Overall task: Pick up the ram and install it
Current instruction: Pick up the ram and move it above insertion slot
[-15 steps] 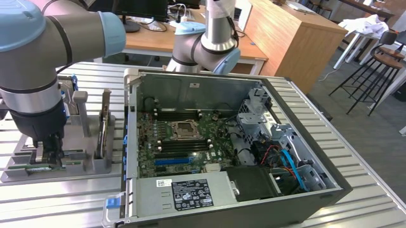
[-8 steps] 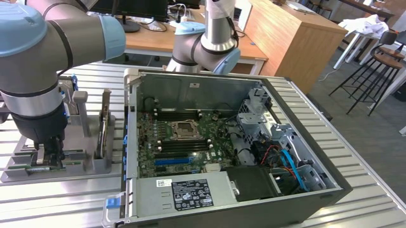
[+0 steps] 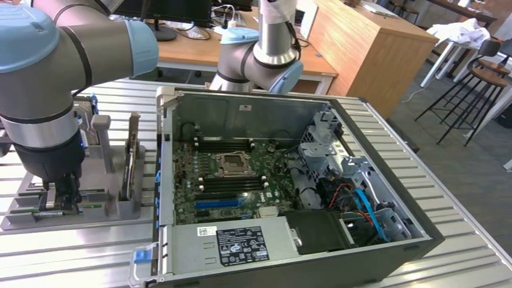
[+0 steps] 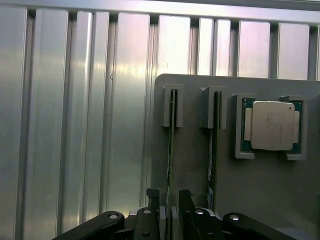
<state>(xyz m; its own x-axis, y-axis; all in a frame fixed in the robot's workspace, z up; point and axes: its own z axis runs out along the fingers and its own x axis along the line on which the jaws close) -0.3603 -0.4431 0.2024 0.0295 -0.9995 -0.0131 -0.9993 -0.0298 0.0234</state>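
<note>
Grey holder posts hold the ram's ends, so my gripper should next grab the ram by its bare part (image 3: 61, 210) between the posts.
The ram (image 4: 170, 145) is a slim green stick standing on edge in a slot of the grey holder (image 4: 260, 190). My gripper (image 4: 169, 199) is lowered over the middle of it. Its dark fingers (image 4: 153, 200) stand on either side of the stick with a small gap on each side, so it is open and straddling the ram. A twin green stick (image 4: 211, 150) sits in the neighbouring slot. In the exterior view the gripper (image 3: 62, 195) hangs over the holder (image 3: 104, 180) at the exterior view's left, beside the open computer case (image 3: 416, 240).
A silver processor (image 4: 271, 125) rests in a recess of the holder. A tall upright card (image 3: 132, 159) stands on the holder between gripper and case. The motherboard's black memory slots (image 3: 232, 183) flank the CPU socket (image 3: 234, 162). The table (image 3: 48, 252) is ribbed aluminium.
</note>
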